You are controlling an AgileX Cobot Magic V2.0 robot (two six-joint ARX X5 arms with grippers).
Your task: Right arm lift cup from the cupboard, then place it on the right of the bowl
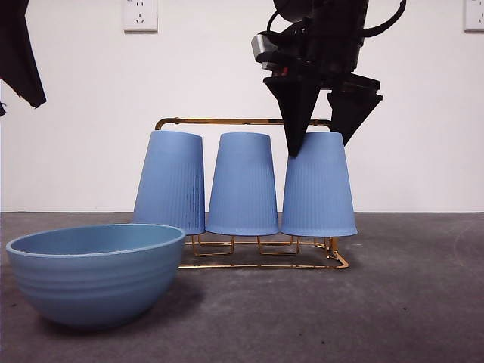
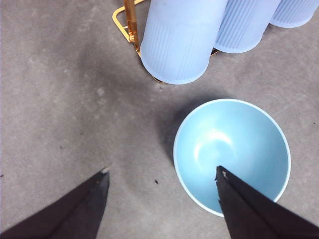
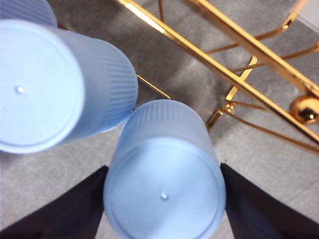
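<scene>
My right gripper lifts the ribbed periwinkle cup by its narrow upturned base (image 1: 321,145) next, as the middle cup (image 1: 243,187) crowds the periwinkle cup's wide rim.
Three ribbed blue cups stand upside down on the gold wire rack (image 1: 227,121). My right gripper (image 1: 319,144) is closed on the rightmost cup (image 1: 319,189), one jaw on each side of its upturned base. In the right wrist view that cup (image 3: 164,199) fills the gap of the right gripper (image 3: 164,167), with the rack (image 3: 214,64) behind. The bowl (image 1: 94,280) sits at the front left of the rack. My left gripper (image 2: 162,172) hovers open high above the bowl (image 2: 232,154), and shows as a black tip (image 1: 19,60) at the top left.
The middle cup (image 1: 242,185) touches the rightmost one, and the left cup (image 1: 171,181) stands beside it, nearest the bowl. The rack's overhead bar runs just behind the right gripper's fingers. A white wall with sockets (image 1: 140,15) closes the back of the grey table (image 1: 408,302).
</scene>
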